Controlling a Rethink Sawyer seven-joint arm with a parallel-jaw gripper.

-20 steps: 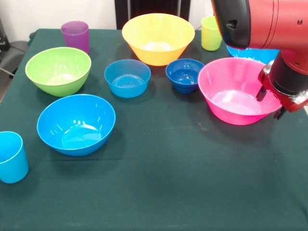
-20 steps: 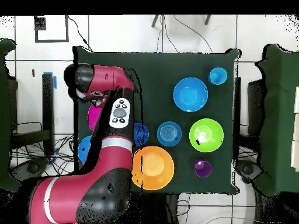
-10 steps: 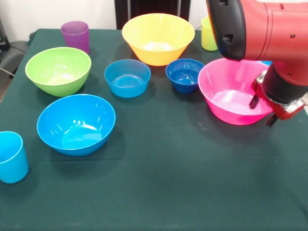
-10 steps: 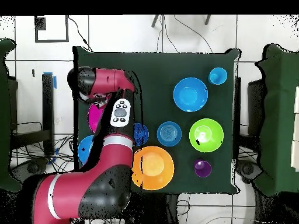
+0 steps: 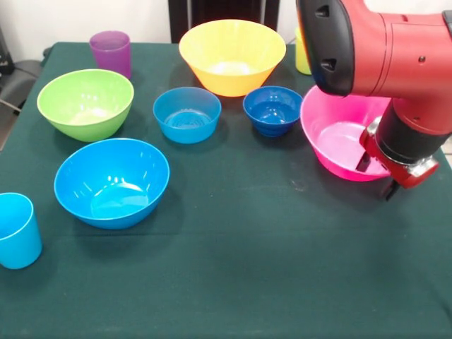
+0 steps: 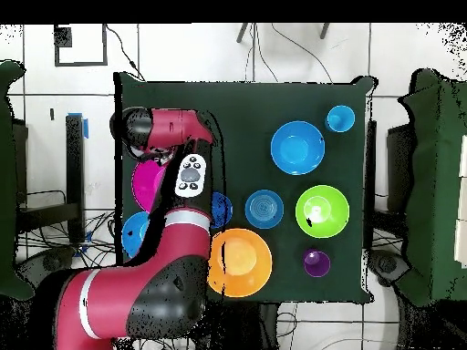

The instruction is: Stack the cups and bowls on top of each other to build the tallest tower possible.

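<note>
The robot will start the tower with a wide base, so its gripper will next grab the big pink bowl (image 5: 335, 134) by its rim (image 5: 374, 173).
The big pink bowl (image 5: 335, 134) stands at the right of the front view, and it also shows in the overhead view (image 6: 146, 182). My gripper (image 5: 376, 180) is open, and its fingers straddle the bowl's near right rim. The big orange bowl (image 5: 232, 56) and the small dark-blue bowl (image 5: 272, 109) stand apart on the table. Nothing is piled. The green bowl (image 5: 85, 104), a medium blue bowl (image 5: 111, 182) and the small light-blue bowl (image 5: 187, 114) lie to the left. The purple cup (image 5: 111, 51) and the light-blue cup (image 5: 15, 231) stand upright. The arm mostly hides the yellow-green cup (image 5: 302, 60).
The second medium blue bowl (image 6: 134, 232) peeks out beside the red arm (image 6: 169, 128) in the overhead view. The dark green cloth (image 5: 268, 268) covers the table. A dark chair (image 5: 222, 10) stands behind the far edge.
My gripper has come down and toward the near side, from above the pink bowl's rim to astride it. The pink bowl has shifted slightly to the right.
</note>
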